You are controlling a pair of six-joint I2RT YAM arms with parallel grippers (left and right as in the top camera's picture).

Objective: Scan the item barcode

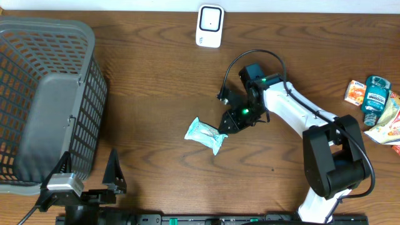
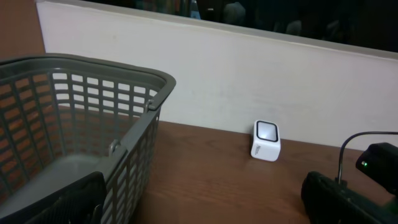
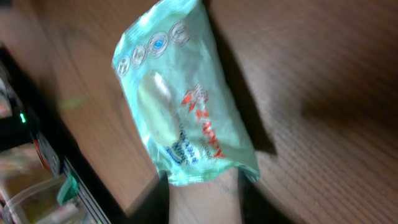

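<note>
Next, my right gripper pinches the pale green skin-care packet across its lettered near end point(image 1: 217, 140) point(image 3: 206, 164), which leaves the rest exposed for barcode scanning.
A pale green skin-care packet point(image 1: 205, 135) lies flat on the wooden table near its middle. My right gripper point(image 1: 226, 124) is just to its right, with the fingertips at the packet's near end. In the right wrist view the packet point(image 3: 180, 106) fills the centre, and its lower edge sits at the tips of my right gripper point(image 3: 202, 190). The two fingers stand apart with bare table showing between them. A white barcode scanner point(image 1: 210, 26) stands at the table's far edge, also seen as a small white box point(image 2: 266, 141). My left gripper point(image 1: 89, 170) rests open at the near left edge, empty.
A grey plastic basket point(image 1: 87, 37) takes up the left side of the table, its rim point(image 2: 93, 68) close to the left gripper. More items lie at the right edge: a blue bottle point(image 1: 377, 97), an orange packet point(image 1: 356, 92) and other packets point(image 1: 389, 125).
</note>
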